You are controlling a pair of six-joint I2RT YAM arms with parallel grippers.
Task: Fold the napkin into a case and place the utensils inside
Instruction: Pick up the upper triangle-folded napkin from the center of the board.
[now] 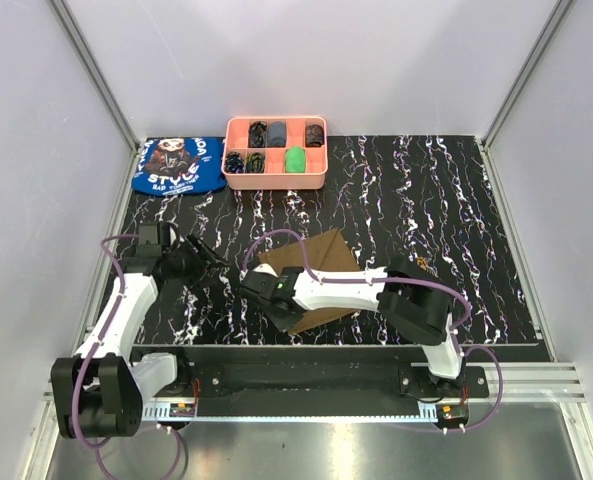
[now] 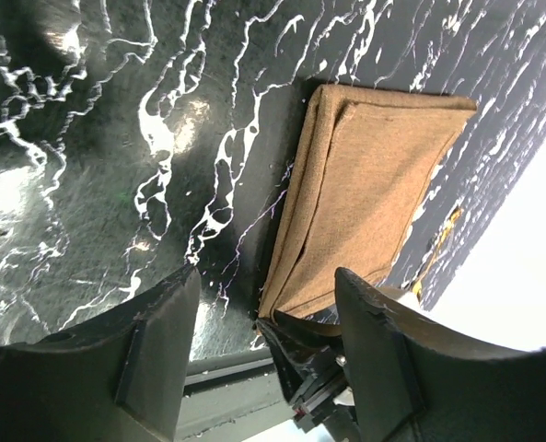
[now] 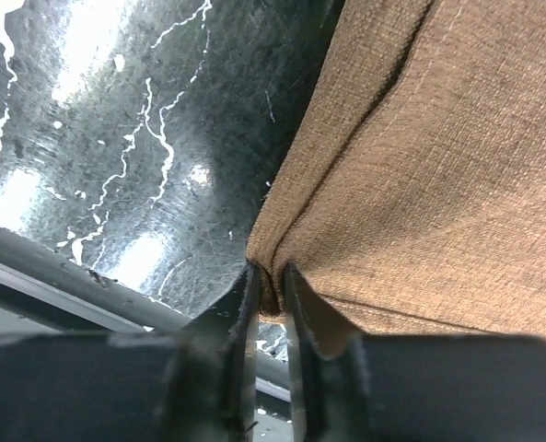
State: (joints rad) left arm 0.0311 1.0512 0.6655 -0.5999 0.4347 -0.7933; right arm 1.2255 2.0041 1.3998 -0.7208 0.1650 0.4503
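Observation:
My left gripper is going to grab the far corner of the napkin's folded edge (image 1: 264,257) (image 2: 327,98) next, and then both grippers will turn the napkin over for folding.
The olive-brown napkin (image 1: 321,255) lies folded in layers on the black marbled table, near the front middle. My right gripper (image 1: 253,287) is shut on the napkin's near-left corner; the right wrist view shows the cloth (image 3: 420,166) pinched between my right gripper's (image 3: 271,281) fingers. My left gripper (image 1: 212,258) is open and empty, just left of that corner, and it looks at the napkin (image 2: 365,184) between its jaws (image 2: 265,285). A small gold streak (image 2: 435,249) shows right of the napkin, partly hidden by my right arm.
A pink compartment tray (image 1: 275,184) with dark and green small items stands at the back middle. A blue cloth with white lettering (image 1: 179,165) lies left of it. White walls and metal rails enclose the table on three sides.

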